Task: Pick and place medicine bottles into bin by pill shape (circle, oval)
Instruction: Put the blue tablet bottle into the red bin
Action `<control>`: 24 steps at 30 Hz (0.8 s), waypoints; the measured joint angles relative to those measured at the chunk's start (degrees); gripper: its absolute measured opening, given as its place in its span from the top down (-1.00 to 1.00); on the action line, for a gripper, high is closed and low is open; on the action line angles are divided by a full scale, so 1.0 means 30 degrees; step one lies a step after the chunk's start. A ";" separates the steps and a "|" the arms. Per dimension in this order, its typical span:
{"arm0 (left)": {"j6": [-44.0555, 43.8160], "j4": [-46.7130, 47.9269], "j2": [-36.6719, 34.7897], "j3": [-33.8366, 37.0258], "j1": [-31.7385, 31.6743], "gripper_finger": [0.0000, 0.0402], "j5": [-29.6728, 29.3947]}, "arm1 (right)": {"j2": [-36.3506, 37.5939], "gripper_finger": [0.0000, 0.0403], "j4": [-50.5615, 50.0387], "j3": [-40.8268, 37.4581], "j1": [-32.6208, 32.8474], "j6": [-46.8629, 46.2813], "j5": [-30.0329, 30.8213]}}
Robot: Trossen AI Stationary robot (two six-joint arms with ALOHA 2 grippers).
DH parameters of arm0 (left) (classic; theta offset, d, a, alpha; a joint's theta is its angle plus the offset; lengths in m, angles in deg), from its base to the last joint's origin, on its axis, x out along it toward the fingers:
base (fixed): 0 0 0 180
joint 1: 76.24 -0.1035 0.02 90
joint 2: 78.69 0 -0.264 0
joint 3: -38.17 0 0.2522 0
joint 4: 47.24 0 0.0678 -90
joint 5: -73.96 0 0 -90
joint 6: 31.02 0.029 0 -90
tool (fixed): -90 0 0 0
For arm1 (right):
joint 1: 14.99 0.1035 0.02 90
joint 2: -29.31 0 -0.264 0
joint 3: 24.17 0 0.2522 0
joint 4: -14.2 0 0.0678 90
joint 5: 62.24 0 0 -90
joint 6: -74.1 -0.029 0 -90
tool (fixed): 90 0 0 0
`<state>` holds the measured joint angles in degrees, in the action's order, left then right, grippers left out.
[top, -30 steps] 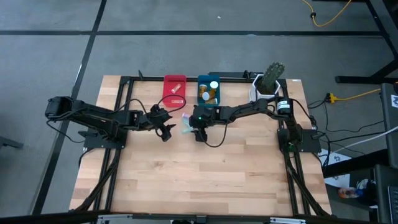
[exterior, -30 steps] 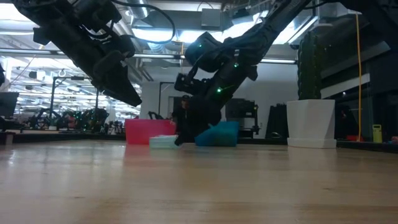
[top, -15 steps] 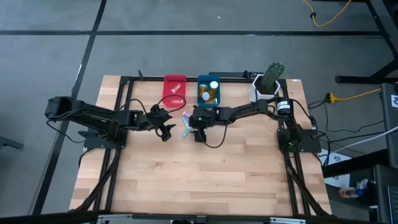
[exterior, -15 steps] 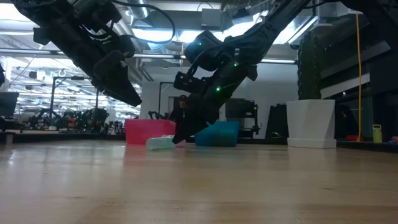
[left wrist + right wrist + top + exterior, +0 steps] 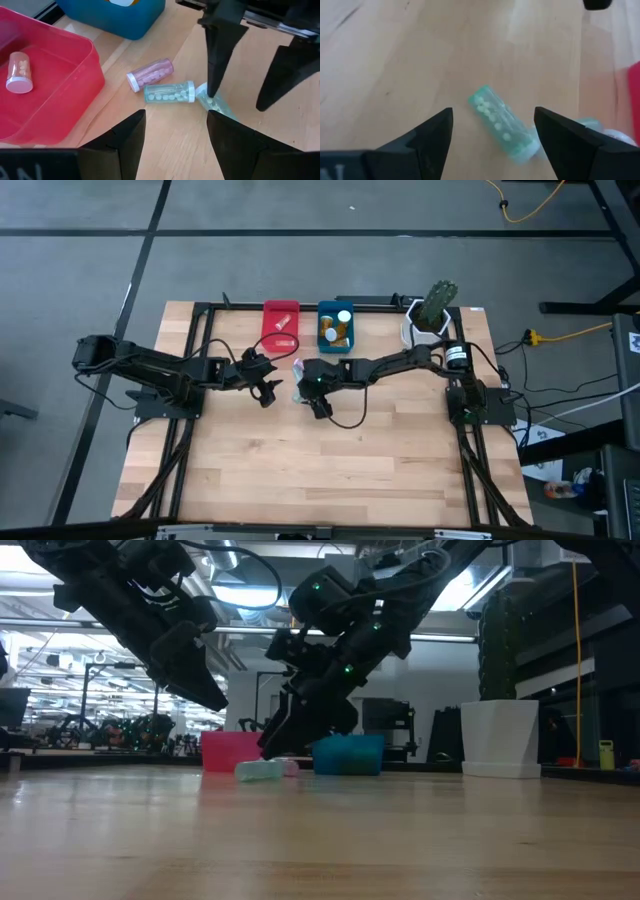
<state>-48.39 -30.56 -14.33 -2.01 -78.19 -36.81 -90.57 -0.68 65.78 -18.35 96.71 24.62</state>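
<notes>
I should lower my right gripper before I close it on the teal bottle. My fingers stop above the bottle, and wood shows beside it.
Three small clear bottles lie on their sides on the wood table in front of the bins: a pink one (image 5: 150,75), a teal one (image 5: 170,92) and a second teal one (image 5: 216,105). My right gripper (image 5: 318,402) is open and hovers over the second teal bottle (image 5: 502,122), one finger on each side and clear of it. My left gripper (image 5: 266,390) is open and empty, raised just left of the bottles. The red bin (image 5: 281,320) holds two bottles (image 5: 20,72). The blue bin (image 5: 336,325) holds orange bottles with white caps.
A white pot with a green cactus (image 5: 425,320) stands at the far right, behind my right arm. Both bins stand side by side at the far edge. The near half of the table (image 5: 320,470) is bare wood.
My right gripper has risen from the table beside the bottles and moved a little toward the near left, staying open. The teal bottle under it has shifted slightly and still lies on the table.
</notes>
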 joint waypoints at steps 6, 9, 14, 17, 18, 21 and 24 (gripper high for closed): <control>-0.0001 -0.0007 0.0000 0.0000 -0.0001 -0.03 0.0000 | -0.0199 -0.39 0.0003 0.0131 -0.0152 0.0064 -0.0758; 0.0003 -0.0111 0.0000 0.0000 -0.0002 -0.03 -0.0004 | -0.0525 -0.39 -0.0056 0.0125 -0.0132 0.0175 -0.0850; 0.0003 -0.0219 0.0000 -0.0004 0.0000 -0.03 0.0000 | -0.1226 -0.39 0.0048 0.0131 -0.0265 0.0164 -0.1024; 0.0003 -0.0219 0.0000 0.0000 0.0000 -0.03 0.0000 | -0.1260 -0.39 0.0062 0.0131 -0.0312 0.0064 -0.0935; 0.0003 -0.0219 0.0000 0.0000 0.0000 -0.03 0.0000 | -0.1260 -0.39 0.0062 0.0131 -0.0312 0.0044 -0.0915; 0.0081 -0.0219 0.0000 -0.0001 0.0000 -0.03 0.0000 | -0.1260 -0.38 0.0030 0.0131 -0.0312 -0.0054 -0.0884; 0.0345 -0.0219 0.0000 -0.0007 0.0000 -0.03 -0.0003 | -0.1260 -0.34 -0.0367 0.0160 -0.0294 -0.1276 -0.0366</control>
<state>-47.36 -31.22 -14.33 -2.03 -78.19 -36.82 -94.35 -1.78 66.26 -19.23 92.88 23.52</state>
